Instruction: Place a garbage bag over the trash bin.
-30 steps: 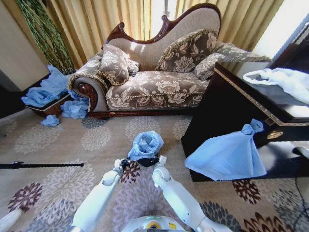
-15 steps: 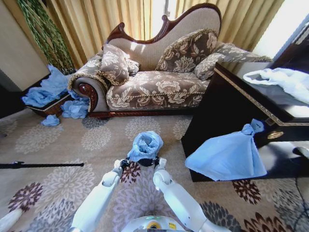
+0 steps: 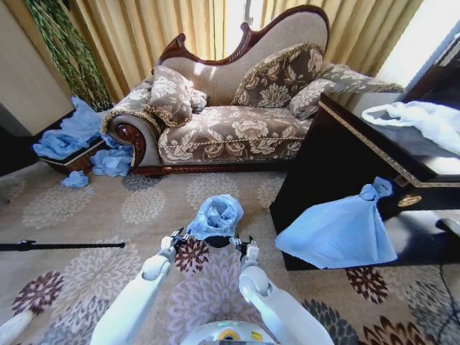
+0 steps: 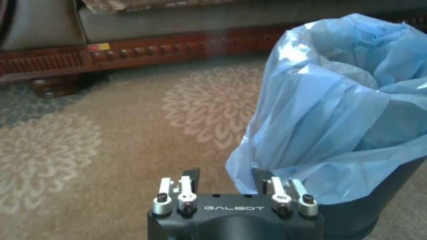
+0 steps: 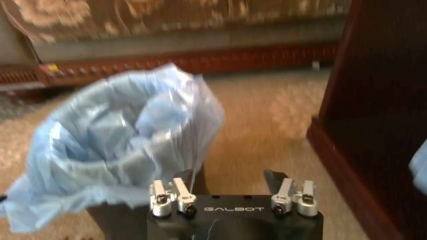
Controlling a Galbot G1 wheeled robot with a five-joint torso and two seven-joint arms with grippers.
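The rest of the bag drapes over the bin (image 3: 218, 241) while its thin flap stands out, so my right gripper needs to grab the bag's loose flaring edge (image 3: 239, 210) next.
The light-blue garbage bag (image 3: 217, 214) is draped over the small black trash bin (image 3: 218, 241) on the carpet in front of the sofa, its crumpled top bulging above the rim. In the left wrist view the garbage bag (image 4: 333, 110) hangs down the trash bin (image 4: 373, 200). My left gripper (image 3: 177, 238) is just left of the bin, and its wrist view shows this gripper (image 4: 227, 177) open, with the bag's lower edge close to one finger. My right gripper (image 3: 245, 245) is just right of the bin, open (image 5: 235, 180) beside the bag (image 5: 127, 135), holding nothing.
A patterned sofa (image 3: 230, 129) stands behind the bin. A dark wooden cabinet (image 3: 338, 165) is at the right, with a larger knotted blue bag (image 3: 338, 231) leaning on it and a white bag (image 3: 424, 118) on top. Blue bags (image 3: 72, 133) lie piled far left. A black rod (image 3: 57, 246) lies on the carpet.
Both grippers have drawn a little outward from the bin's sides, the left one leftward and the right one rightward and back. The bag stays draped on the bin.
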